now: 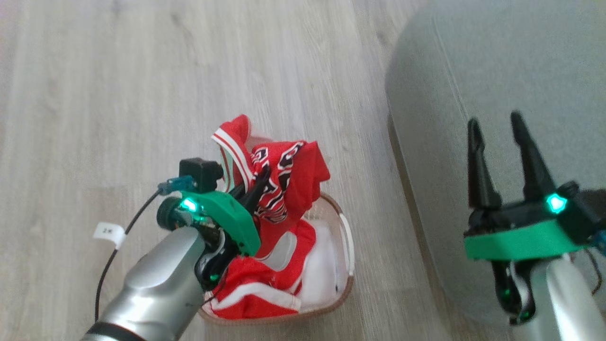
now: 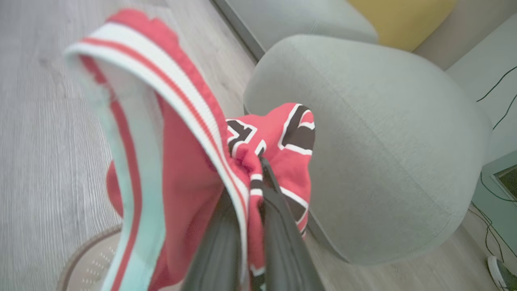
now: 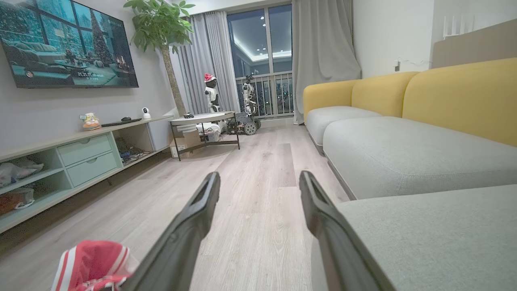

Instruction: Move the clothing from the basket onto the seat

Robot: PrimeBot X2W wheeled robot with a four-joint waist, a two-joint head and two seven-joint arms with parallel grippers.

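The jersey will be grabbed next by its plain red fold [image 1: 311, 170] beside the lettering with my right gripper, so that I can move the clothing onto the seat [image 1: 497, 76].
My left gripper [image 1: 259, 182] is shut on the red jersey [image 1: 289, 175], pinching a fold near its black white-outlined lettering and holding it up above the basket [image 1: 348, 246]. In the left wrist view the jersey [image 2: 181, 169] hangs over my fingers [image 2: 278, 226], its white striped trim arching up to the left. The red shorts [image 1: 258, 289] lie crumpled in the basket's near end. The grey-green seat [image 1: 497, 76] lies to the right, and my right gripper [image 1: 494, 130] hovers open above it. A bit of the jersey [image 3: 93, 264] shows at the lower left of the right wrist view.
Pale wood floor [image 1: 118, 94] surrounds the basket. The sofa's yellow backrest [image 3: 464, 97] runs along the right of the right wrist view, with a low media shelf [image 3: 72, 157], a wall television [image 3: 68, 44], a small table [image 3: 202, 121] and a potted tree [image 3: 161, 24] further off.
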